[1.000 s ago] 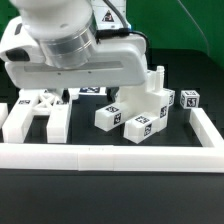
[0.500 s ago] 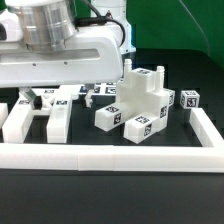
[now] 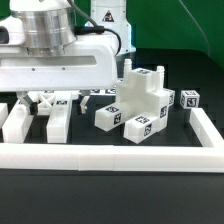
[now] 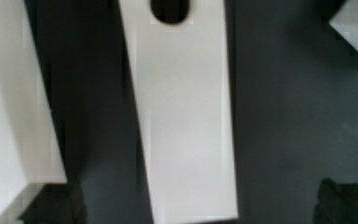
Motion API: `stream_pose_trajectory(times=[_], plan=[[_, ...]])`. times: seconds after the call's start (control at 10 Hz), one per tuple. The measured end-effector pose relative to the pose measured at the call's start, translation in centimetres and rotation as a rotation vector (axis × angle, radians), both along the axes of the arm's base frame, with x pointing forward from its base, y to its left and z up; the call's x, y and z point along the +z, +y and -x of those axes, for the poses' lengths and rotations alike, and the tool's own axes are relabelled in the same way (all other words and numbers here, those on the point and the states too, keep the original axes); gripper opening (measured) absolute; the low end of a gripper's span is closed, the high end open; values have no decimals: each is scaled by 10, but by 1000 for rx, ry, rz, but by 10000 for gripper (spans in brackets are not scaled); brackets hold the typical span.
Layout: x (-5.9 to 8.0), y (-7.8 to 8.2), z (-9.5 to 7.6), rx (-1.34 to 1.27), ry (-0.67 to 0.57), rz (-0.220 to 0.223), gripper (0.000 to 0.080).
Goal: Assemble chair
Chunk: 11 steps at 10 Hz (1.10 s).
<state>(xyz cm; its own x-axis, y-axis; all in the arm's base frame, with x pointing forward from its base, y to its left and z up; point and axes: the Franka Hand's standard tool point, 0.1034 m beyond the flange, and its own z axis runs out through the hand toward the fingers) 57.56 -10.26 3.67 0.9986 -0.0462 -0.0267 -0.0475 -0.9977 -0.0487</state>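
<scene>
My gripper's fingers are still above the long white bar, so it is too early to close; closing now would miss the bar, and my gripper moves lower first.
The chair lies as loose white tagged parts on the black table. Two blocky legs [image 3: 58, 120] [image 3: 15, 120] lie at the exterior view's left. A stepped stack of blocks [image 3: 145, 90] stands mid-right, with tagged blocks [image 3: 110, 117] [image 3: 140, 127] in front of it. My gripper [image 3: 50, 96] hangs low over the left parts, its fingertips showing below the hand. In the wrist view a long white bar [image 4: 185, 120] with a dark oval hole [image 4: 169, 10] runs between my open gripper [image 4: 194, 205] fingertips [image 4: 48, 205], apart from both.
A long white border rail [image 3: 110, 158] runs along the front and up the exterior view's right side [image 3: 205, 125]. A small tagged cube [image 3: 190, 99] sits near that right rail. Another white part [image 4: 7, 90] lies beside the bar in the wrist view.
The arm has shifted toward the exterior view's left and a little lower, uncovering the stepped stack. The jaws stay wide. No part has moved.
</scene>
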Motion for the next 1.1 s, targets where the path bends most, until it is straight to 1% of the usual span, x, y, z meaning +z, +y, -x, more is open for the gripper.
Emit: stream_pose_trajectory(times=[0.1,0.3,0.4,0.6,0.8,0.9,1.0,1.1], plan=[[-6,3,3,18,4,0,648],[-21,-3,6,38,-10,21,648],[-25,-5,8,36,-14,27,648],[-30,-8,12,30,-8,31,648],[-31,-7,13,22,-6,31,648],[-31,-5,13,12,-5,31,525],[-31,-5,13,12,-5,31,525],[-31,-5,13,11,-5,31,386]])
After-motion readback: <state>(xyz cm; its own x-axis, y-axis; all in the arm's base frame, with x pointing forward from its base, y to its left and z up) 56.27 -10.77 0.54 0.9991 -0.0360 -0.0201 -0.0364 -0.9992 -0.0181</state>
